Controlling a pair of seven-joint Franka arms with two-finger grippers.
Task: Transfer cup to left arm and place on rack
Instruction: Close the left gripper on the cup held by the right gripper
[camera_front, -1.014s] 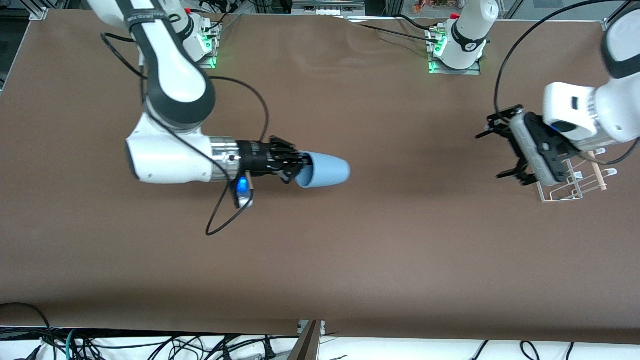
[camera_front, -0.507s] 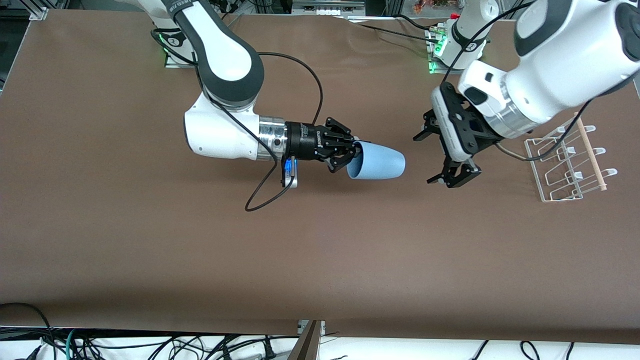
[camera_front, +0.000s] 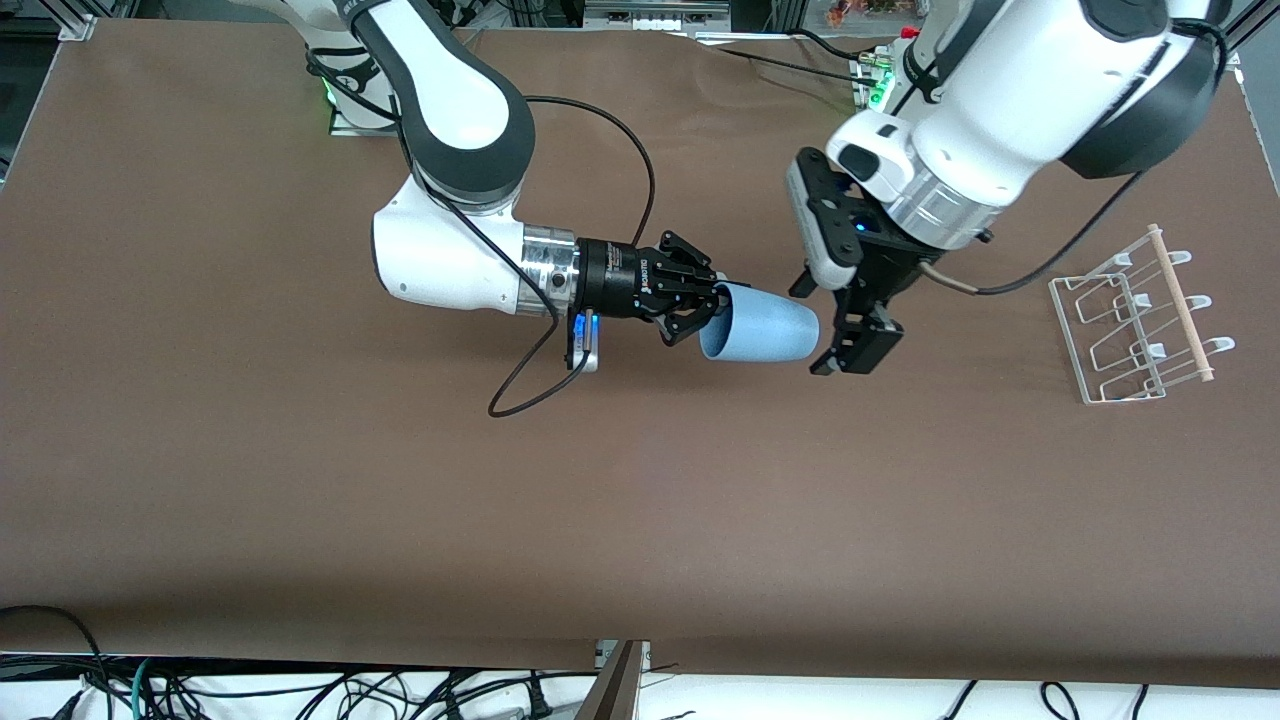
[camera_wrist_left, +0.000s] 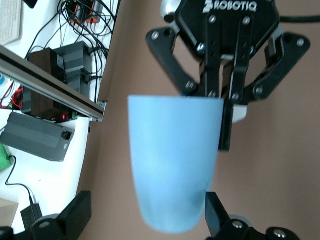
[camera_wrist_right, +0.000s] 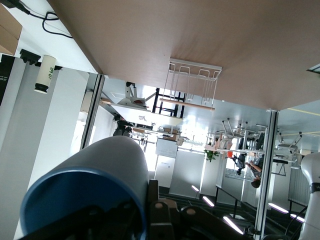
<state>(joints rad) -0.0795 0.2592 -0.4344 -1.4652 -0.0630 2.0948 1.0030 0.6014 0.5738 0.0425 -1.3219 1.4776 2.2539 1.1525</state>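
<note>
The light-blue cup should slip onto the white wire rack with its open rim, so I need to keep that rim free and grab the cup by its closed end with my left gripper next.
The light-blue cup lies sideways in the air over the middle of the table. My right gripper is shut on its rim, one finger inside and one outside, as the right wrist view shows beside the cup. My left gripper is open, with a finger on each side of the cup's closed end. In the left wrist view the cup sits between the left gripper's spread fingers, apart from both. The white wire rack with its wooden dowel stands empty toward the left arm's end of the table.
A black cable hangs in a loop from the right wrist down to the brown table. The rack also shows in the right wrist view. Cables and equipment lie past the table's edge.
The left arm has swung from over the rack toward the cup, and its open fingers now straddle the cup's closed end. The right arm brought the cup toward it, then held almost still.
</note>
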